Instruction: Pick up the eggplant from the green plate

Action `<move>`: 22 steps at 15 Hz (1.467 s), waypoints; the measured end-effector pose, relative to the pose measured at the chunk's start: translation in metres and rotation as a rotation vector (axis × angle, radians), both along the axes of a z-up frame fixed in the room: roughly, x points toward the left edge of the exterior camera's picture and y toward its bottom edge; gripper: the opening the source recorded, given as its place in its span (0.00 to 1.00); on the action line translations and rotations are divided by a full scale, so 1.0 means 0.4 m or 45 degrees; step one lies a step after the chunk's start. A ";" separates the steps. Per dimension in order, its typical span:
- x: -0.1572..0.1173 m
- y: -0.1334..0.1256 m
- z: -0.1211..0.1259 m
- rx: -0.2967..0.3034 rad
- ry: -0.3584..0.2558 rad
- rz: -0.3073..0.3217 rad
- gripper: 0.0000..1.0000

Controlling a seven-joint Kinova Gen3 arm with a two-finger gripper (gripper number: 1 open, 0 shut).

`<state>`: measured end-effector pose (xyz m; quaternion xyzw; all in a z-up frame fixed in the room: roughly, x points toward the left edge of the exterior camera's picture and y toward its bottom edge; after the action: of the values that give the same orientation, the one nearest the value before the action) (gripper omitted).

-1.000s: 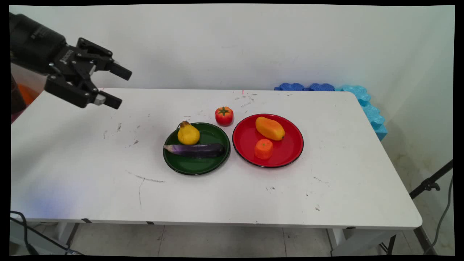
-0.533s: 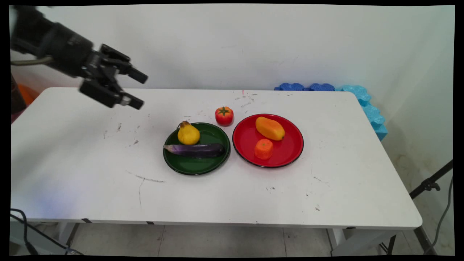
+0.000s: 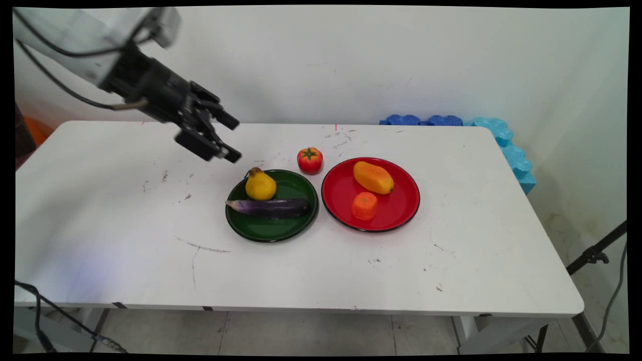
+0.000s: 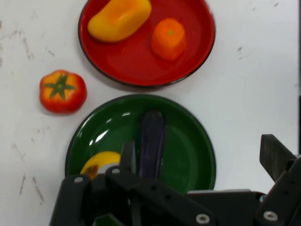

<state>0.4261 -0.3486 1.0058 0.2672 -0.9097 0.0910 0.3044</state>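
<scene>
The gripper grabs the eggplant by its thick dark body [image 3: 281, 208] next, to lift it from the green plate [image 3: 296, 228].
My black gripper [image 3: 231, 139] hangs open in the air, just up and left of the green plate [image 3: 296, 228], with nothing between its fingers. On that plate lie a yellow pear [image 3: 260, 185] and a purple eggplant [image 3: 271, 207]. The pear is the nearest thing to the fingertips. In the hand view the gripper [image 4: 200, 157] looks down on the green plate [image 4: 188, 155]. There the eggplant [image 4: 151, 141] shows between the fingers, and the pear [image 4: 98, 163] is partly hidden by the linkage.
A red tomato [image 3: 310, 160] [image 4: 62, 91] stands on the table behind the plates. The red plate [image 3: 401, 200] [image 4: 136, 61], right of the green one, holds an orange-yellow mango [image 3: 373, 177] [image 4: 119, 19] and a small orange fruit [image 3: 364, 206] [image 4: 168, 39]. Blue foam pieces [image 3: 501, 138] lie at the far right edge.
The gripper has travelled right and slightly down across the table's far left, from the corner to just beside the green plate. It has stayed open. The fruits and plates have not moved.
</scene>
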 end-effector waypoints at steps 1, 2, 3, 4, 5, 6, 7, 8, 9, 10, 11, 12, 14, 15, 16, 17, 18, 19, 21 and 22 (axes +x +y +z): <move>-0.011 -0.011 -0.018 0.010 -0.025 -0.002 1.00; -0.021 -0.022 -0.036 0.020 -0.051 -0.004 1.00; -0.032 -0.034 -0.059 0.033 -0.082 -0.009 1.00; -0.046 -0.048 -0.087 0.046 -0.117 -0.014 1.00; -0.060 -0.062 -0.115 0.058 -0.150 -0.020 1.00; -0.072 -0.074 -0.138 0.068 -0.176 -0.024 1.00; -0.086 -0.088 -0.165 0.079 -0.206 -0.031 1.00; -0.098 -0.102 -0.191 0.090 -0.232 -0.037 1.00; -0.108 -0.114 -0.212 0.099 -0.254 -0.043 1.00; -0.115 -0.121 -0.226 0.106 -0.266 -0.047 1.00; -0.124 -0.131 -0.247 0.116 -0.283 -0.054 1.00; -0.135 -0.141 -0.271 0.129 -0.300 -0.066 1.00; -0.156 -0.159 -0.310 0.147 -0.325 -0.096 1.00; -0.163 -0.164 -0.321 0.152 -0.330 -0.105 1.00; -0.171 -0.170 -0.336 0.158 -0.338 -0.115 1.00; -0.196 -0.170 -0.350 0.160 -0.347 -0.147 1.00; -0.206 -0.180 -0.369 0.165 -0.355 -0.161 1.00; -0.212 -0.187 -0.382 0.167 -0.360 -0.170 1.00; -0.225 -0.205 -0.410 0.169 -0.371 -0.192 1.00; -0.229 -0.211 -0.421 0.171 -0.375 -0.199 1.00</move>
<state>0.3344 -0.4329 0.8375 0.1993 -0.9665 0.0442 0.1556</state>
